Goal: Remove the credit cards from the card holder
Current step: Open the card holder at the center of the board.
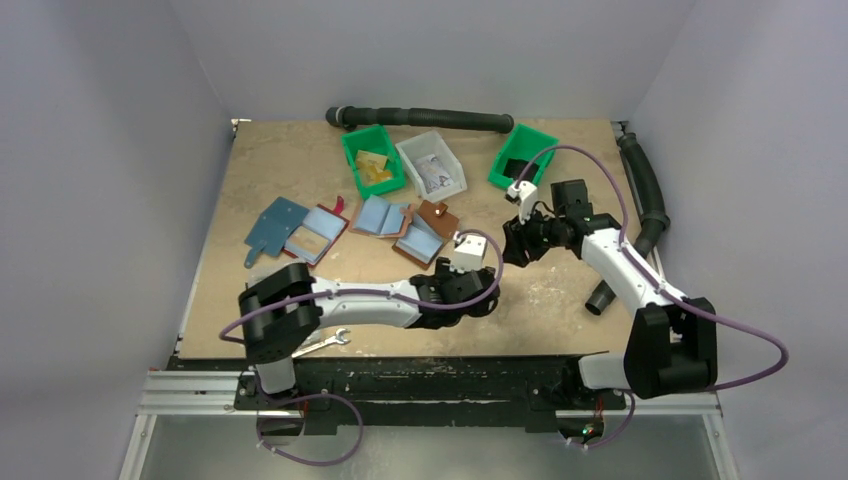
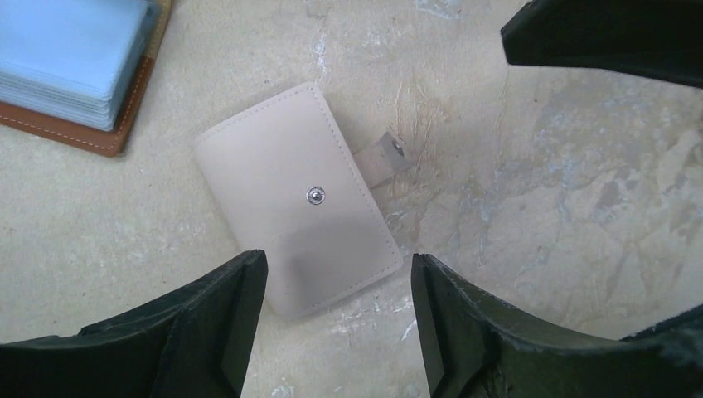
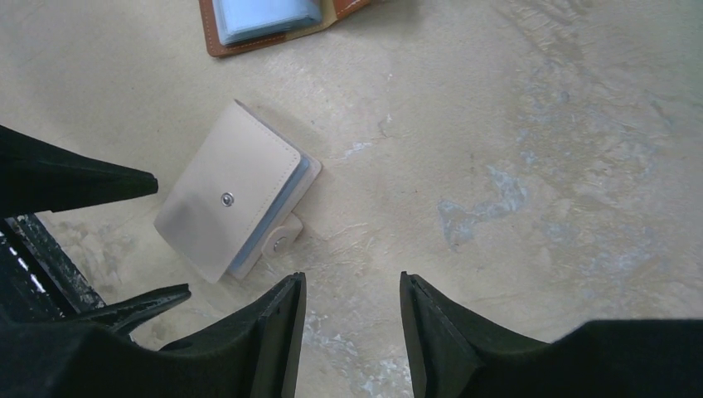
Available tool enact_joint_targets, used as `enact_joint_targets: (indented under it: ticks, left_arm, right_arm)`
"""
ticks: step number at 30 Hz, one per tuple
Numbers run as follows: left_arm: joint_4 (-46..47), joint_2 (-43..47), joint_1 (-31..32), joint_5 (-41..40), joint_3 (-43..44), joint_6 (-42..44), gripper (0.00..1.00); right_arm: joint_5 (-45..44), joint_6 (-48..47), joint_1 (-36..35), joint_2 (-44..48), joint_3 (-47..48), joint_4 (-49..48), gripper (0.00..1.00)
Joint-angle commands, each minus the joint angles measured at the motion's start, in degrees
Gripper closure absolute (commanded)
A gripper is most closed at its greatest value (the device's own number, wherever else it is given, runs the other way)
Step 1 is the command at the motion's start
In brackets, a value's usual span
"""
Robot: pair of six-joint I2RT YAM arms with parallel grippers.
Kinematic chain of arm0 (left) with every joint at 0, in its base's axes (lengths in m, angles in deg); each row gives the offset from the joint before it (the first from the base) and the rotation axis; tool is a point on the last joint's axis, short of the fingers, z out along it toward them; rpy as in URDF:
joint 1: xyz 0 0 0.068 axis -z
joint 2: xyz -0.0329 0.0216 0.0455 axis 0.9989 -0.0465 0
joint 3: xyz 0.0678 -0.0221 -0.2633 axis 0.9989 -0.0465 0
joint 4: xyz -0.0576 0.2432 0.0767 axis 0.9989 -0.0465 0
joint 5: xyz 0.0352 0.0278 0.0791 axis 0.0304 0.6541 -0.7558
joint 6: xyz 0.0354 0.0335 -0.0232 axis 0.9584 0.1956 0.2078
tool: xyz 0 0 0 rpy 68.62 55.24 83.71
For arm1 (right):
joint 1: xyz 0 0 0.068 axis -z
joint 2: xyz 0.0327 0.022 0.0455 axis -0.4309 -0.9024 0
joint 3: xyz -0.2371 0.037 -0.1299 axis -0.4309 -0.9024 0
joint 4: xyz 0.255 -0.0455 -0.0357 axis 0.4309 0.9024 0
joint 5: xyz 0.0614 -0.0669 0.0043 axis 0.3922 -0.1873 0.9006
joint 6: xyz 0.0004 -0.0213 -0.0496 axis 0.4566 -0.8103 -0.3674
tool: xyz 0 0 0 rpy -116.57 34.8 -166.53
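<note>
The left gripper grips the card holder [image 2: 298, 199] by its snap cover's right edge [image 2: 346, 287] next, leaving the inside of the holder free to reach the cards.
The card holder [image 2: 298, 199] is a small cream stitched case with a metal snap, lying shut and flat on the table, its strap loose at one side. It also shows in the right wrist view [image 3: 224, 203], where a light blue edge [image 3: 300, 184] peeks between its covers. The credit cards are hidden inside. My left gripper [image 2: 337, 265] is open and hovers over the holder's near corner, touching nothing. My right gripper [image 3: 352, 282] is open and empty, just right of the holder. In the top view the left gripper [image 1: 487, 290] and right gripper [image 1: 512, 250] face each other and hide the holder.
Brown wallets with blue lining [image 1: 385, 218] [image 1: 318, 235] [image 1: 425, 240] lie left of the grippers; one shows in the left wrist view [image 2: 75, 58]. Two green bins [image 1: 372, 160] [image 1: 522, 157] and a clear box [image 1: 432, 165] stand at the back. A wrench [image 1: 322, 343] lies near the front.
</note>
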Motion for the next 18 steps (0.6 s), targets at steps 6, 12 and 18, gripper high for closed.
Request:
enact_joint_targets:
  ticks: [6,12,18]
  left_arm:
    - [-19.60,-11.32,2.67,-8.04,16.99,-3.39,0.30]
    - [-36.36,-25.00,3.51,-10.38,33.60,-5.43,0.30]
    - [-40.51,-28.57,3.64,-12.34,37.28,-6.92,0.33]
  right_arm:
    - [1.25,1.02,2.57,1.82,1.61,-0.38,0.47]
    - [1.33,1.02,2.95,1.73,1.52,-0.38,0.47]
    - [1.30,1.02,3.12,2.00,1.35,-0.46,0.47]
